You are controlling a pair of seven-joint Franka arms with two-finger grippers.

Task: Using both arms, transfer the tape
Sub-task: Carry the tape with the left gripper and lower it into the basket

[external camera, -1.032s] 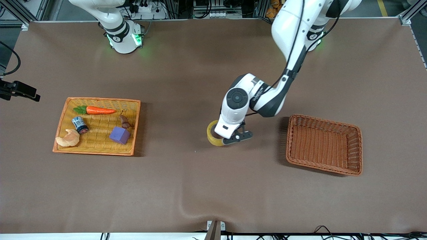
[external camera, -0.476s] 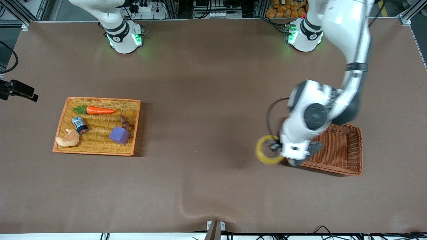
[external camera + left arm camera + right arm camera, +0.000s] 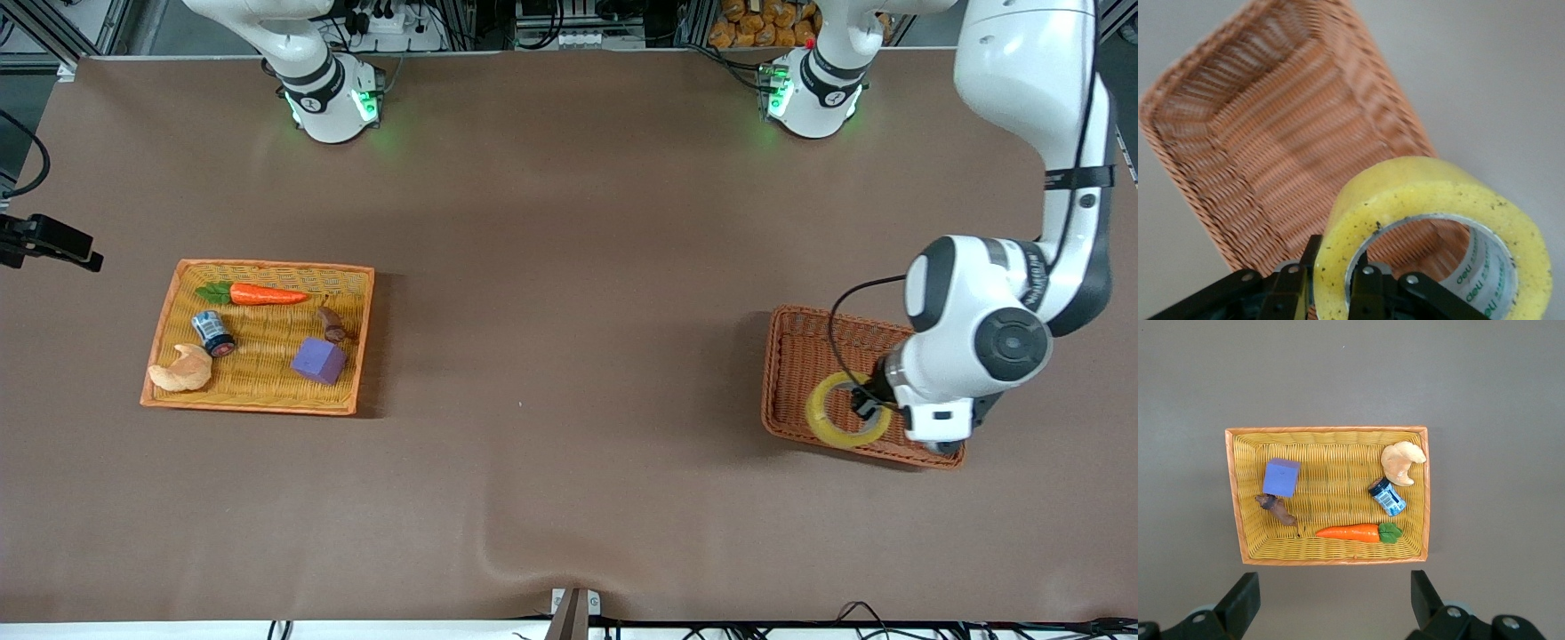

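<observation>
I need to keep holding the yellow tape (image 3: 827,425) (image 3: 1425,180) with my left gripper and should first lower it about 6 cm and move it about 6 cm across, toward the middle of the wicker basket. It's too early to let go, because the tape hangs tilted above the bottom of the basket.
The tape (image 3: 822,422) is a yellow ring with a grey-white core. My left gripper (image 3: 867,404) is shut on its wall, one finger inside the ring and one outside, and holds it up over the brown wicker basket (image 3: 800,351), roughly at the middle. The left wrist view shows the tape (image 3: 1431,193) in the left gripper (image 3: 1335,267) above the basket (image 3: 1271,133). My right gripper (image 3: 1333,590) is open and empty, high over the table beside the yellow tray (image 3: 1235,493). It is at the left edge of the front view.
The yellow wicker tray (image 3: 267,265) toward the right arm's end holds a carrot (image 3: 262,294), a blue-and-white can (image 3: 213,332), a croissant (image 3: 182,369), a purple block (image 3: 318,360) and a small brown piece (image 3: 332,325). My black right gripper sticks in at that edge.
My left arm has swung from the table's middle toward its own end, carrying the tape to a spot over the brown basket. The right arm's base has not moved.
</observation>
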